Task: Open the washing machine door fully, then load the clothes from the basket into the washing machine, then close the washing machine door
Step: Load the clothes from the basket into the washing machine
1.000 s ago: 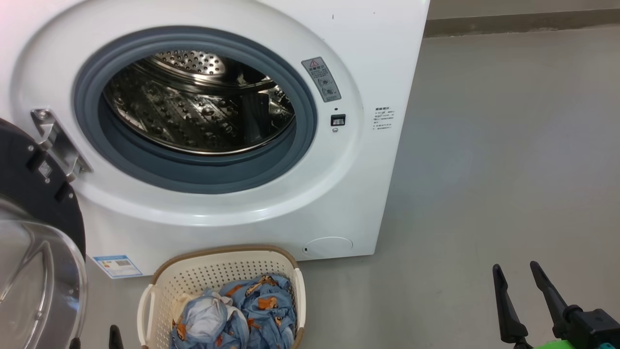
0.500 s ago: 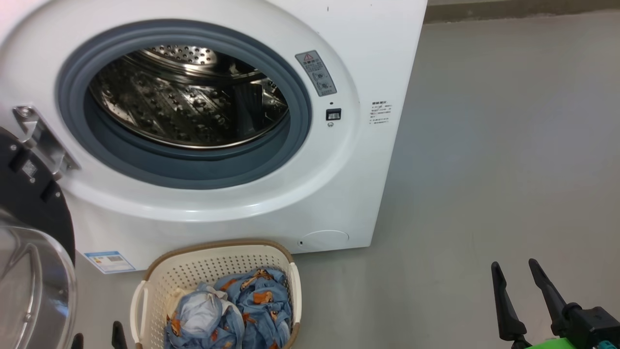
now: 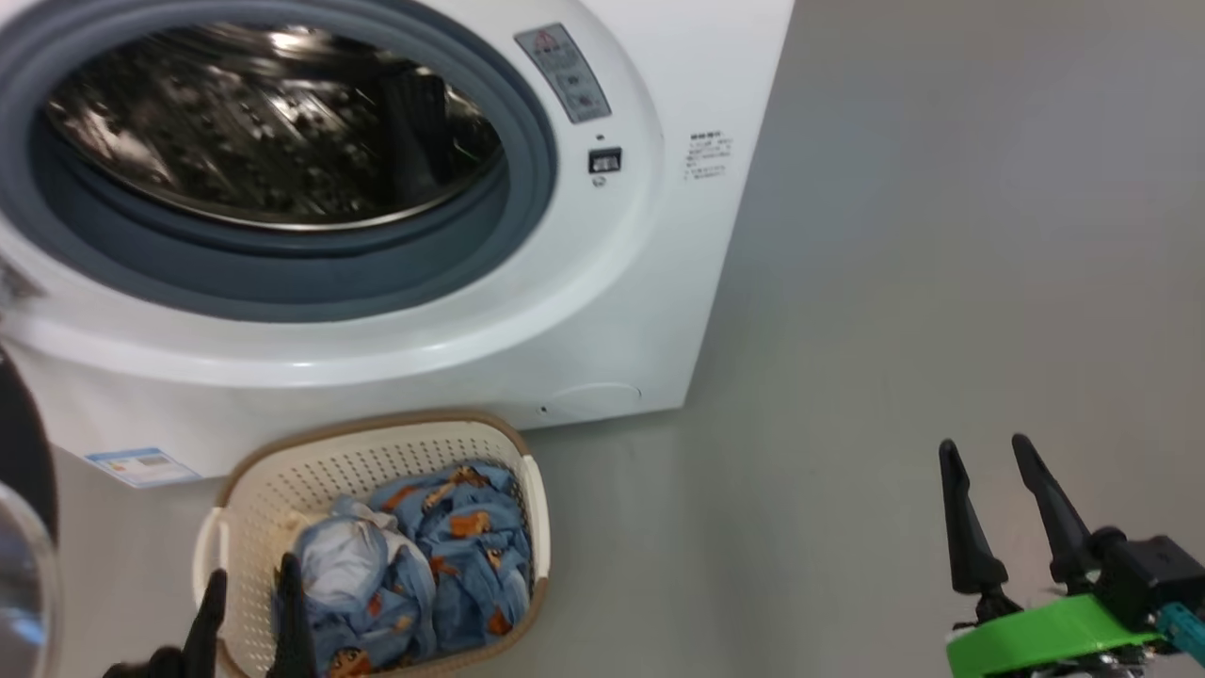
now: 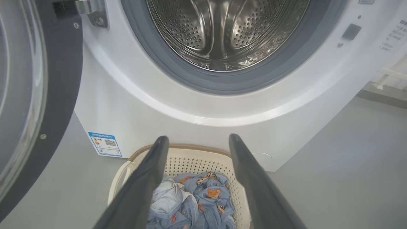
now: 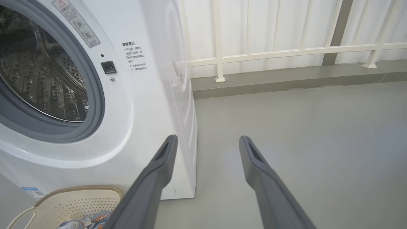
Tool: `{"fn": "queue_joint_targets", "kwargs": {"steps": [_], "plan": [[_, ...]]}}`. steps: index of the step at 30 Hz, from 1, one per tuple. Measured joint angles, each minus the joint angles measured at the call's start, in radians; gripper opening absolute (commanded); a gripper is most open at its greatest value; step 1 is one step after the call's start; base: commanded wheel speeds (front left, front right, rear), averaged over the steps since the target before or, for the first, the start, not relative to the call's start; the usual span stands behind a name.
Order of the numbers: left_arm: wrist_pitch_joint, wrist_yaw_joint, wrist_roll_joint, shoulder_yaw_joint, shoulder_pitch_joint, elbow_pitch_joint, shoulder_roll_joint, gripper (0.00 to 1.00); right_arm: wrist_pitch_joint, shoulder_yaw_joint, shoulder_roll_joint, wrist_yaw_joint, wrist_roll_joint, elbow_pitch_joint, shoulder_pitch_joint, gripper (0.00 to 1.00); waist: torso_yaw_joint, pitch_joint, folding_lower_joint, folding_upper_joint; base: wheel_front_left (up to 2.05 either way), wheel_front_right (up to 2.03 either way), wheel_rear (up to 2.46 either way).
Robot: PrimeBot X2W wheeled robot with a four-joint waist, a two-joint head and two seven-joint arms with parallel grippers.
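Note:
I will next grab the white bunched fold [image 3: 345, 560] with my left gripper to pick up the clothes, because it bulges up while the blue cloth [image 3: 390, 623] around it lies slack.
The white washing machine [image 3: 650, 282] stands open, its steel drum [image 4: 222, 31] empty behind the grey rubber ring. Its door [image 4: 60, 79], black-rimmed with a clear glass bowl, is swung out to the left; its edge shows as the door [image 3: 24, 527] in the head view. On the floor before the machine sits the cream basket [image 3: 377, 447] with the light blue clothes [image 3: 424, 556] inside. My left gripper [image 3: 249, 579] hovers open at the basket's near left rim, over the clothes [image 4: 197, 200]. My right gripper [image 3: 984, 452] is open over bare floor, well right of the basket.
Grey floor [image 3: 941, 235] stretches to the right of the machine. A white railing [image 5: 286, 52] on a low grey kerb runs behind it. A blue sticker [image 4: 105, 143] marks the machine's lower front.
The head camera has tilted down and swung right, so the machine and basket slid up and left in view. My left gripper's fingers have risen further into view at the basket's near rim.

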Motion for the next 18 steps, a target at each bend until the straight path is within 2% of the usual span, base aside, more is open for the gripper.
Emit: {"fn": "queue_joint_targets", "kwargs": {"steps": [8,14,18], "plan": [[0.044,0.014,-0.045,-0.001,-0.206,0.201,0.003,1.00,0.000,0.028,-0.001,0.000,0.053,0.006,-0.075,1.00,-0.050,0.124,0.0000,0.0000,0.00,0.00,0.00],[0.116,0.050,-0.043,0.013,-0.338,0.379,0.049,1.00,0.000,0.048,-0.001,0.000,0.071,0.007,-0.131,1.00,-0.089,0.217,0.0000,0.0000,0.00,0.00,0.00],[0.131,0.053,-0.045,0.028,-0.410,0.482,0.070,1.00,0.000,0.050,-0.001,0.000,0.072,0.008,-0.153,1.00,-0.113,0.270,0.0000,0.0000,0.00,0.00,0.00]]}}
